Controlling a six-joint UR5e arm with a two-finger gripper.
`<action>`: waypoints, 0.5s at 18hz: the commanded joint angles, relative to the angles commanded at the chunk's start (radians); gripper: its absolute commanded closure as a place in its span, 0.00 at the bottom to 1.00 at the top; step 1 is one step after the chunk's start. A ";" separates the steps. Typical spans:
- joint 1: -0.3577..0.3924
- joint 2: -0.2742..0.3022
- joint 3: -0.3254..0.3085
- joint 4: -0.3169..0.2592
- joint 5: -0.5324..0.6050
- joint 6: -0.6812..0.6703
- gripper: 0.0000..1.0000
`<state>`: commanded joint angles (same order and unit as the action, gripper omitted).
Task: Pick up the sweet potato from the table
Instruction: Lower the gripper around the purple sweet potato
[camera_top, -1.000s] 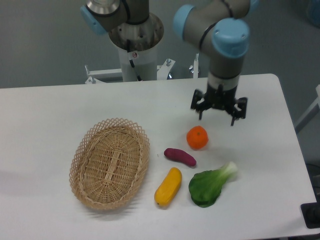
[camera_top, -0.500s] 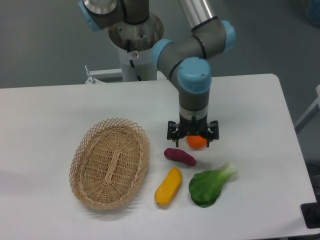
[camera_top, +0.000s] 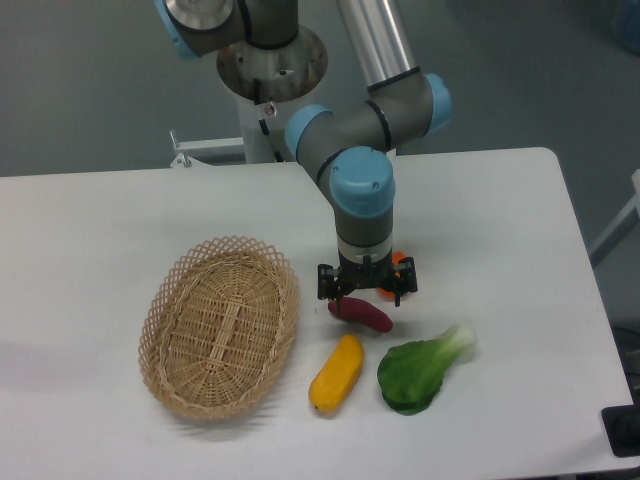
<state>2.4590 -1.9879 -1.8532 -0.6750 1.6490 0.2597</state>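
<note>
I should next grab the sweet potato by its middle (camera_top: 362, 314), then lift it off the white table.
The sweet potato (camera_top: 365, 315), a small purple tuber, lies on the white table (camera_top: 500, 220) near its middle. My gripper (camera_top: 362, 293) hangs directly over the tuber's upper side with its black fingers spread open, just above or at its top edge. Nothing is held between the fingers. The gripper body hides most of the round orange fruit (camera_top: 401, 266) behind it.
A yellow-orange oblong vegetable (camera_top: 336, 373) lies just below the sweet potato. A green leafy bok choy (camera_top: 420, 369) sits to the lower right. An oval wicker basket (camera_top: 220, 325) stands to the left. The arm's base (camera_top: 272, 75) is at the table's far edge.
The gripper has swung from the right rear of the table leftward and down, passing over the orange fruit, and now sits lower above the sweet potato. The objects have not moved.
</note>
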 joint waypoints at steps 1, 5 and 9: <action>0.000 -0.005 0.014 0.000 0.000 -0.041 0.00; -0.006 -0.008 0.023 0.000 -0.002 -0.144 0.00; -0.031 -0.032 0.017 -0.002 -0.002 -0.178 0.00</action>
<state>2.4284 -2.0201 -1.8361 -0.6765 1.6475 0.0813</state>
